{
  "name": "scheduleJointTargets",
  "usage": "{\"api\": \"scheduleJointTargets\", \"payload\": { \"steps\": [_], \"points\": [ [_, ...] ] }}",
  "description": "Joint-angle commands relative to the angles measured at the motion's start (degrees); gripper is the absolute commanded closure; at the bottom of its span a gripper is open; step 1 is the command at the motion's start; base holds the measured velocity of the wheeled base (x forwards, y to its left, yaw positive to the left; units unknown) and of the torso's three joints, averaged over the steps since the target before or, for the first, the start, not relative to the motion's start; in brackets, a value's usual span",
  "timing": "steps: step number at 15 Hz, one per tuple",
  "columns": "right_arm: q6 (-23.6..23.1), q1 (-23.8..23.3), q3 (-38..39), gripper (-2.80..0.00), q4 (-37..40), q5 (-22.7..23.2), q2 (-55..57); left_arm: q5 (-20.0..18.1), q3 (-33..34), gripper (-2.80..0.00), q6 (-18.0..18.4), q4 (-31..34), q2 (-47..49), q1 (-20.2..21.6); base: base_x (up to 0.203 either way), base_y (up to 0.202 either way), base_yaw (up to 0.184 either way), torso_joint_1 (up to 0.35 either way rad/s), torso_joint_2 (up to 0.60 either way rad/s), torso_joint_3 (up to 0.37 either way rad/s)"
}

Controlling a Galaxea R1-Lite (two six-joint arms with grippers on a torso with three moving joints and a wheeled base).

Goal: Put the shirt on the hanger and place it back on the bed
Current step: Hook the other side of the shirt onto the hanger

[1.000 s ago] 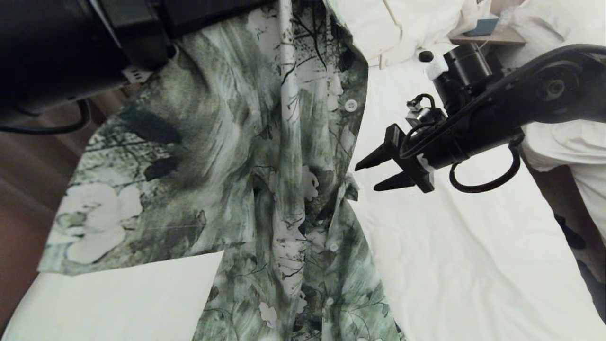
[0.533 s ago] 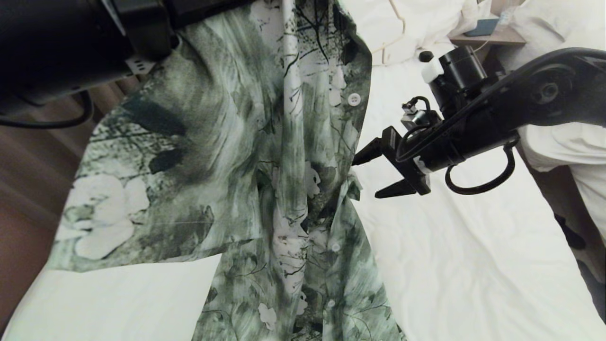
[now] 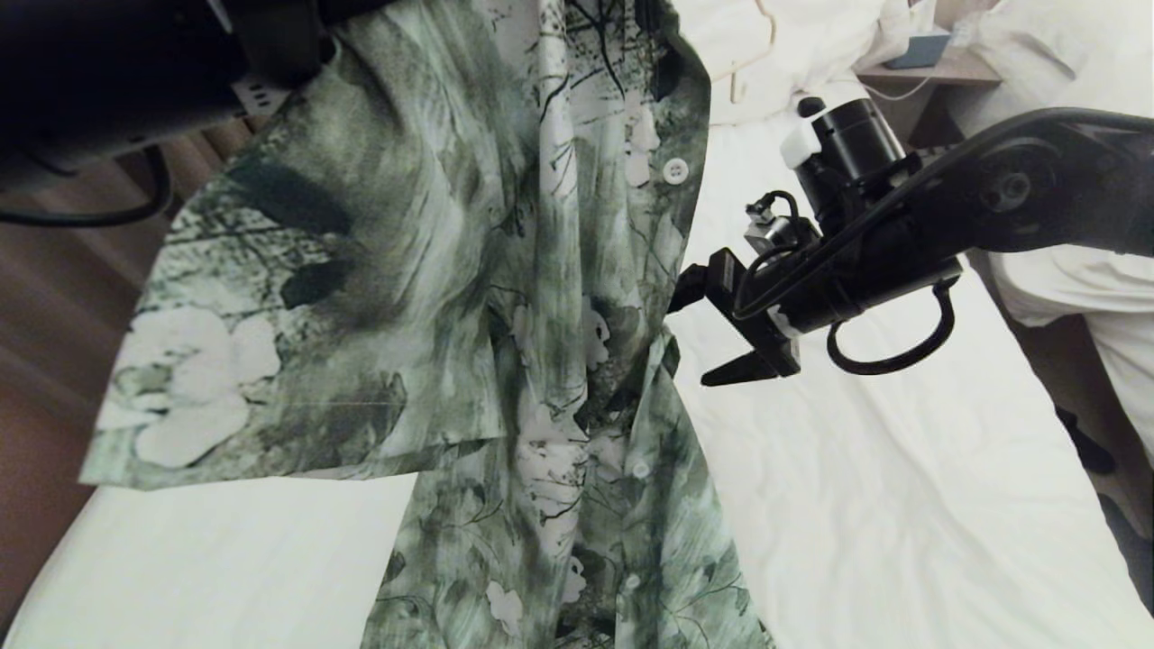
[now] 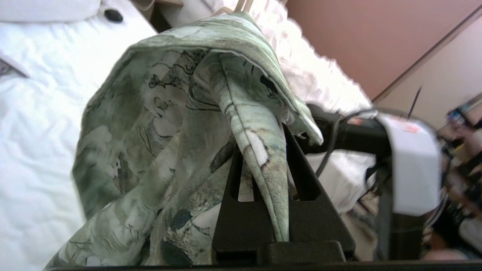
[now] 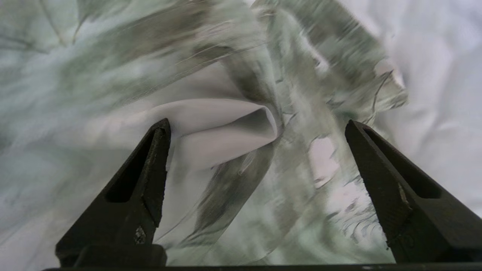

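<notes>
I will next grab the floral shirt with my right gripper by its front edge (image 3: 661, 348), to hold the shirt open for the hanger.
The green-and-white floral shirt (image 3: 469, 297) hangs in the air over the bed (image 3: 856, 505), its hem trailing on the sheet. My left gripper (image 4: 260, 137) is shut on a bunched fold of the shirt (image 4: 169, 124) near its top. My left arm (image 3: 108, 81) fills the upper left of the head view. My right gripper (image 3: 692, 338) is open at the shirt's buttoned front edge, with one fingertip at the cloth. From its wrist, the right gripper (image 5: 256, 122) faces the fabric (image 5: 241, 180) with nothing pinched. A thin cream hanger (image 3: 737, 86) shows partly on the pillow.
A big white pillow (image 3: 811, 36) lies at the bed's head, with a small black object (image 3: 809, 106) by it. A nightstand (image 3: 929, 68) and a second bed with a heaped duvet (image 3: 1064, 270) are to the right. A curtain and a brown wall (image 3: 45, 315) are left of the bed.
My right gripper has opened wider and moved left up to the shirt's front edge. The shirt has risen slightly, still held by the left gripper.
</notes>
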Motion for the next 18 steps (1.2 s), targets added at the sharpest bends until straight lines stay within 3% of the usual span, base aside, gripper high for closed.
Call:
{"api": "scheduleJointTargets", "payload": {
  "steps": [1,8,14,18],
  "points": [
    [0.28,0.3,0.15,-2.8,0.35,0.34,-0.85,0.01,-0.01,0.0,0.2,0.71,0.26,0.15,0.0,0.0,0.0,0.0,0.0,0.0],
    [0.1,0.23,0.02,-2.8,1.34,0.2,-0.45,0.01,-2.37,0.0,0.44,0.97,0.87,0.41,0.0,0.0,0.0,0.0,0.0,0.0],
    [-0.34,0.57,-0.16,-2.8,-3.76,0.3,2.63,-0.08,-5.32,0.0,1.17,3.87,1.05,0.24,0.0,0.0,0.0,0.0,0.0,0.0],
    [-0.6,1.57,-0.18,-2.8,-5.95,2.74,2.82,-0.08,-5.86,0.0,1.17,3.88,1.14,0.26,0.0,0.0,0.0,0.0,0.0,0.0]
  ]
}}
